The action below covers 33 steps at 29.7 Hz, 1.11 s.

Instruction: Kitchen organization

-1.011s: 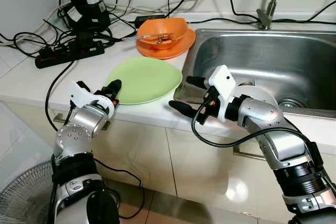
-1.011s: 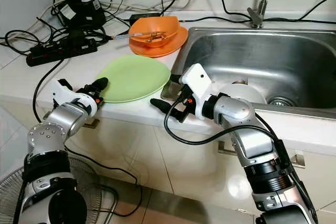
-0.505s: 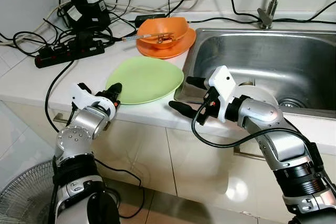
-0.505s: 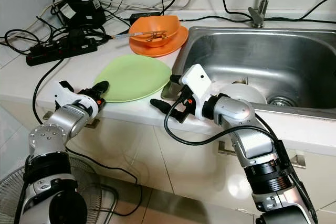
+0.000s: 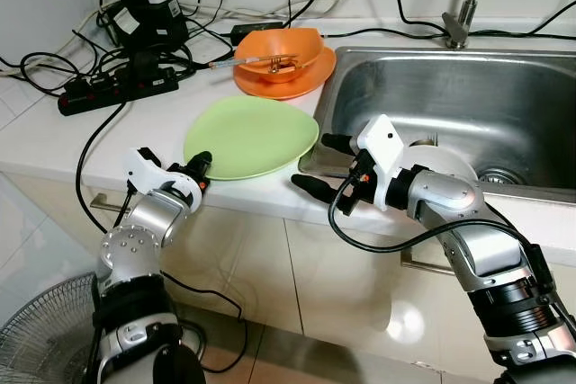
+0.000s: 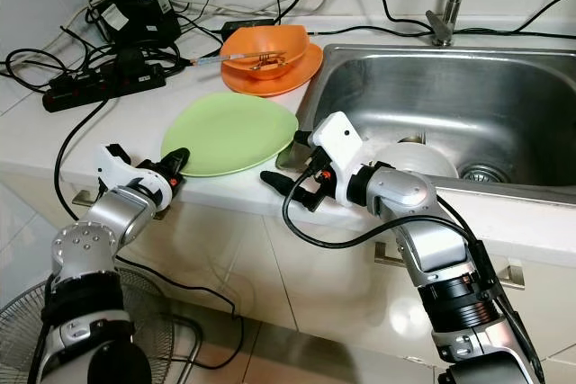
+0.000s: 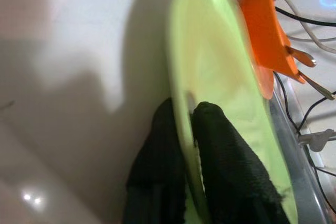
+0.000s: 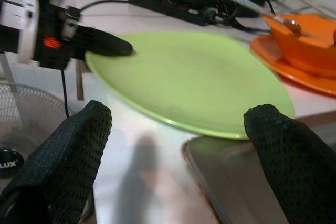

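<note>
The plate's broad green side (image 5: 249,137) is too wide for the fingers, so the robot's right gripper should next grab the plate by the slim rim nearest the sink.
A light green plate (image 5: 252,136) is held just above the white counter, its right edge next to the sink. My left gripper (image 5: 200,171) is shut on the plate's near left rim; in the left wrist view its two black fingers (image 7: 215,166) pinch the green plate (image 7: 210,66) edge. My right gripper (image 5: 324,164) stands open at the counter's front edge, just right of the plate, with nothing between its fingers (image 8: 63,156). The right wrist view looks across the green plate (image 8: 189,77) toward my left gripper (image 8: 105,49). An orange bowl (image 5: 281,53) with utensils sits on an orange plate (image 5: 306,84) behind.
A steel sink (image 5: 468,105) with a tap (image 5: 459,20) fills the right side; a round white item (image 5: 441,161) lies in it behind my right arm. A black power strip (image 5: 117,89), chargers and tangled cables crowd the counter's back left. A fan (image 5: 36,339) stands on the floor.
The green plate has slid a little to the right, toward the sink, with my left gripper holding its rim. The right gripper has stayed put, open.
</note>
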### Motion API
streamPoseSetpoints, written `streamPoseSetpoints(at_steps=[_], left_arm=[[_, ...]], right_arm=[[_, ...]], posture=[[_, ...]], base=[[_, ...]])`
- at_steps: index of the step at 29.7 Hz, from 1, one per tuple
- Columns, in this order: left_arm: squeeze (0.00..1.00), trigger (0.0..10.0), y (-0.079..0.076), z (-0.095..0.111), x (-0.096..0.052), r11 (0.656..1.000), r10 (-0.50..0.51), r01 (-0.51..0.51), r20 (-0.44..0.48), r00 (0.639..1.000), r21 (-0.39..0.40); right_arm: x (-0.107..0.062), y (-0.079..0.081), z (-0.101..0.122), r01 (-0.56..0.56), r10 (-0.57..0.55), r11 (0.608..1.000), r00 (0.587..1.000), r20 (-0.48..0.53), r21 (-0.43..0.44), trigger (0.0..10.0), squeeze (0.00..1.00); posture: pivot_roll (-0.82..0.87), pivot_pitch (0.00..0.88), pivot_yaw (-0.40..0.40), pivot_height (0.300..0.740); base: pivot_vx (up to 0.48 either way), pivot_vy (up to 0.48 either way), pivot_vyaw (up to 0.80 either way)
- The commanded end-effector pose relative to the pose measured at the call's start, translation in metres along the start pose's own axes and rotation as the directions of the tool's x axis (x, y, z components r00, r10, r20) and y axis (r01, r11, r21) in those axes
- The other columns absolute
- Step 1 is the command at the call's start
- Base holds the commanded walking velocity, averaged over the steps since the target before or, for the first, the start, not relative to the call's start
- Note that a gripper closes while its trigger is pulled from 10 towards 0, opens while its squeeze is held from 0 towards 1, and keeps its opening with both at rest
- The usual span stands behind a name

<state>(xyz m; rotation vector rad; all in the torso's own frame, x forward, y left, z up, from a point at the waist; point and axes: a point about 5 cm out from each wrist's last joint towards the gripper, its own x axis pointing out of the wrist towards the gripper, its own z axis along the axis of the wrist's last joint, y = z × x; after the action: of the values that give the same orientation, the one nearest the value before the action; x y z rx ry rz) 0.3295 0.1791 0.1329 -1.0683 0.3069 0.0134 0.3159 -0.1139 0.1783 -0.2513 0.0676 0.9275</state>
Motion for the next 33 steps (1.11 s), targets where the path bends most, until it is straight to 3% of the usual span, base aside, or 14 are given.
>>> streamPoseSetpoints(at_steps=[1, 5, 12, 14, 15, 16, 18, 19, 20, 24, 27, 33], left_arm=[[0.0, 0.0, 0.001, -0.003, -0.001, 0.999, 0.013, -0.012, -0.022, 1.0, 0.043], [0.0, 0.0, 0.002, -0.001, -0.004, 0.999, -0.021, 0.019, 0.04, 0.999, 0.042], [0.0, 0.0, 0.003, -0.003, -0.009, 0.998, -0.053, 0.052, 0.037, 0.998, 0.035], [0.0, 0.0, 0.002, -0.005, -0.012, 0.993, -0.099, 0.096, 0.043, 0.994, 0.075], [0.0, 0.0, 0.002, -0.005, -0.012, 0.993, -0.099, 0.096, 0.043, 0.994, 0.075], [0.0, 0.0, 0.001, -0.006, -0.014, 0.989, -0.134, 0.13, 0.054, 0.989, 0.072], [0.0, 0.0, -0.004, -0.008, -0.016, 0.975, -0.201, 0.195, 0.054, 0.978, 0.106], [0.0, 0.0, -0.004, -0.008, -0.016, 0.975, -0.201, 0.195, 0.054, 0.978, 0.106], [0.0, 0.0, -0.007, -0.009, -0.017, 0.969, -0.235, 0.23, 0.055, 0.97, 0.091], [0.0, 0.0, -0.014, -0.01, -0.018, 0.955, -0.292, 0.288, 0.056, 0.955, 0.072], [0.0, 0.0, -0.026, -0.008, -0.022, 0.92, -0.389, 0.385, 0.076, 0.918, 0.07], [0.0, 0.0, -0.035, -0.003, -0.025, 0.885, -0.465, 0.461, 0.082, 0.881, 0.07]], right_arm=[[0.001, -0.002, 0.001, 0.01, -0.01, 1.0, 1.0, -0.014, -0.011, 10.0, 0.0], [0.003, -0.011, -0.004, 0.08, -0.079, 0.996, 0.997, -0.023, 0.05, 10.0, 0.0], [0.003, -0.021, -0.002, 0.143, -0.145, 0.981, 0.989, 0.008, 0.128, 10.0, 0.0], [0.003, -0.032, 0.002, 0.232, -0.25, 0.947, 0.966, 0.06, 0.221, 10.0, 0.0], [0.003, -0.032, 0.002, 0.232, -0.25, 0.947, 0.966, 0.06, 0.221, 10.0, 0.0], [0.002, -0.04, 0.003, 0.28, -0.319, 0.911, 0.944, 0.088, 0.304, 10.0, 0.0], [0.001, -0.047, 0.005, 0.272, -0.37, 0.848, 0.918, 0.14, 0.456, 10.0, 0.0], [0.001, -0.047, 0.005, 0.272, -0.37, 0.848, 0.918, 0.14, 0.456, 10.0, 0.0], [0.0, -0.051, 0.006, 0.278, -0.397, 0.823, 0.905, 0.153, 0.496, 10.0, 0.0], [0.0, -0.054, 0.005, 0.311, -0.434, 0.802, 0.889, 0.142, 0.51, 10.0, 0.0], [0.003, -0.053, 0.001, 0.296, -0.433, 0.77, 0.893, 0.122, 0.565, 10.0, 0.0], [0.003, -0.052, -0.002, 0.285, -0.413, 0.779, 0.903, 0.116, 0.559, 10.0, 0.0]], posture=[[-0.04, 0.0, 0.148, 0.74], [-0.04, 0.0, 0.144, 0.74], [-0.03, 0.0, 0.146, 0.74], [-0.04, 0.0, 0.146, 0.74], [-0.04, 0.0, 0.146, 0.74], [-0.04, 0.0, 0.146, 0.74], [-0.04, 0.0, 0.146, 0.74], [-0.04, 0.0, 0.146, 0.74], [-0.03, 0.0, 0.145, 0.74], [-0.03, 0.0, 0.146, 0.74], [-0.03, 0.0, 0.145, 0.74], [-0.03, 0.0, 0.144, 0.74]], base=[[0.0, 0.0, 0.0], [0.0, 0.0, 0.0], [0.0, 0.0, 0.0], [0.0, 0.0, 0.0], [0.0, 0.0, 0.0], [0.0, 0.0, 0.0], [0.0, 0.0, 0.0], [0.0, 0.0, 0.0], [0.0, 0.0, 0.0], [0.0, 0.0, 0.0], [0.0, 0.0, 0.0], [0.0, 0.0, 0.0]])
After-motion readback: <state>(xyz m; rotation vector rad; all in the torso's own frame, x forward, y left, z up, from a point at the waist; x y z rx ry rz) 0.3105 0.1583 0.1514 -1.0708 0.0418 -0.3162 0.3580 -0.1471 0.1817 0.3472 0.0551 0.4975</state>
